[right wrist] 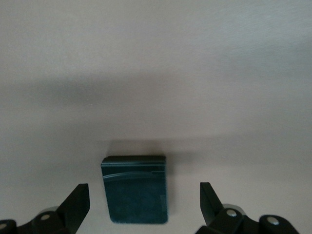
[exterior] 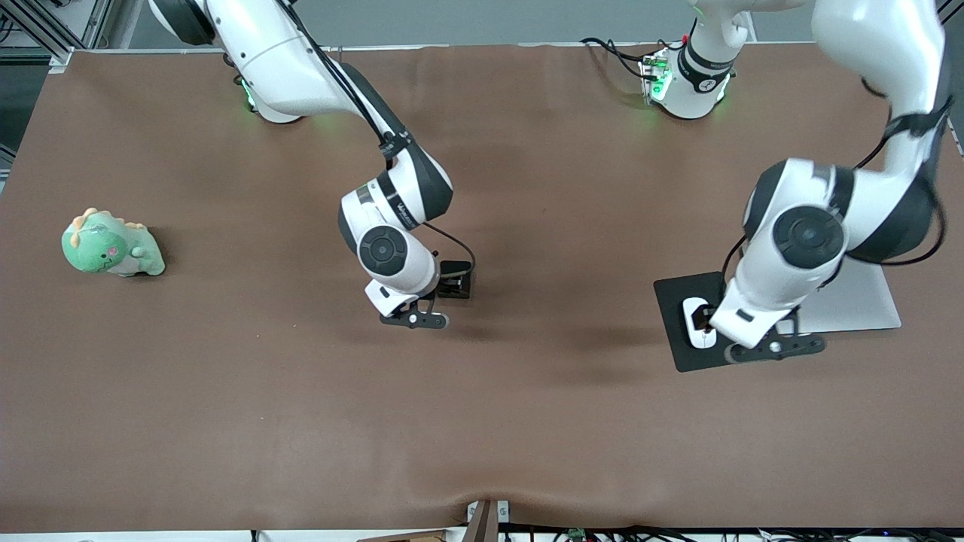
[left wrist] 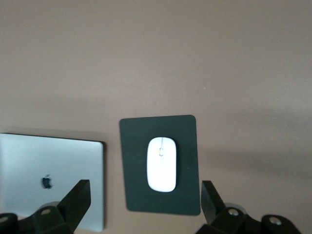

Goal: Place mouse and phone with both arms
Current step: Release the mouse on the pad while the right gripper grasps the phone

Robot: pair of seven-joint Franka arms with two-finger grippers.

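Observation:
The black phone's flat glossy side (right wrist: 136, 195) should stay free for placing. So my right gripper needs to grab the black phone by its side edges next.
The white mouse (left wrist: 162, 164) lies on a black mouse pad (left wrist: 134, 195), toward the left arm's end of the table. My left gripper (left wrist: 145, 199) hangs open above the pad, with the mouse just ahead of its fingers and untouched. From the front, the mouse (exterior: 690, 310) is partly covered by the left gripper (exterior: 776, 348). The black phone (right wrist: 135, 187) lies flat on the brown table mid-table. My right gripper (right wrist: 144, 200) is open over it, one finger on either side and clear of it. From the front, the right gripper (exterior: 414, 319) hovers low over mid-table.
A closed silver laptop (exterior: 858, 305) lies beside the mouse pad (exterior: 672, 331), partly under the left arm. A green plush dinosaur (exterior: 111, 245) sits toward the right arm's end of the table. Brown cloth covers the whole table.

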